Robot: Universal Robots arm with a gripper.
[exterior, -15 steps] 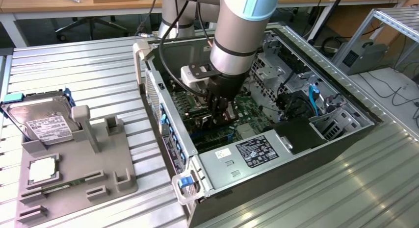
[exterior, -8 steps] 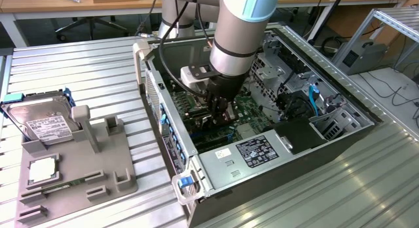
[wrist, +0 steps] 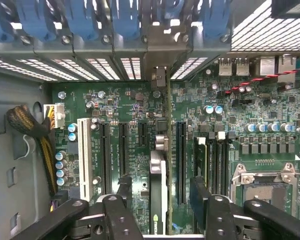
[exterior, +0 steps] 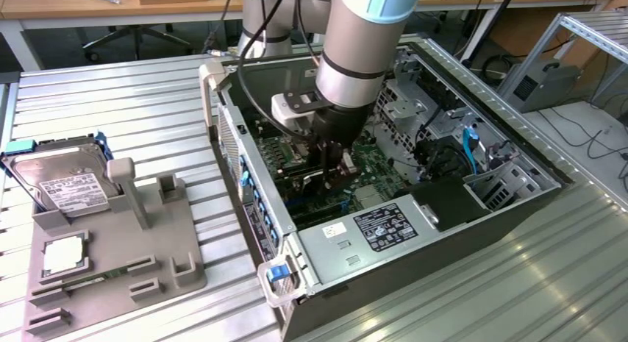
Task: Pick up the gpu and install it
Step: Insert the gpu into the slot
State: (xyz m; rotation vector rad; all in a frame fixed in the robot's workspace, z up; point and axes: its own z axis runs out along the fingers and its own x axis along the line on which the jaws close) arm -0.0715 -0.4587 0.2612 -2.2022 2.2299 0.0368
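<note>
I should next close my open gripper on the GPU [wrist: 159,195] to install it, as the card stands between my fingers and its metal bracket [wrist: 158,57] sits close against the case's rear slot openings.
The gpu [wrist: 162,165] stands on edge on the green motherboard [wrist: 270,130], between two long black slots. Its pale metal bracket [wrist: 158,57] sits against the rear slot openings of the case. My gripper [wrist: 161,200] is right above the card and open. One finger [wrist: 124,192] is on each side of the card, and green board shows in the gaps between finger and card. In the exterior view the gripper [exterior: 329,176] reaches down deep inside the open computer case [exterior: 257,209], over the motherboard [exterior: 378,165].
A grey parts holder [exterior: 118,261] lies at the exterior view's left with a silver hard drive [exterior: 64,184], a processor chip [exterior: 64,255] and a memory stick [exterior: 93,281]. Case walls, blue slot latches [wrist: 85,20], a drive cage [exterior: 496,184] and cables [wrist: 25,125] crowd the gripper.
</note>
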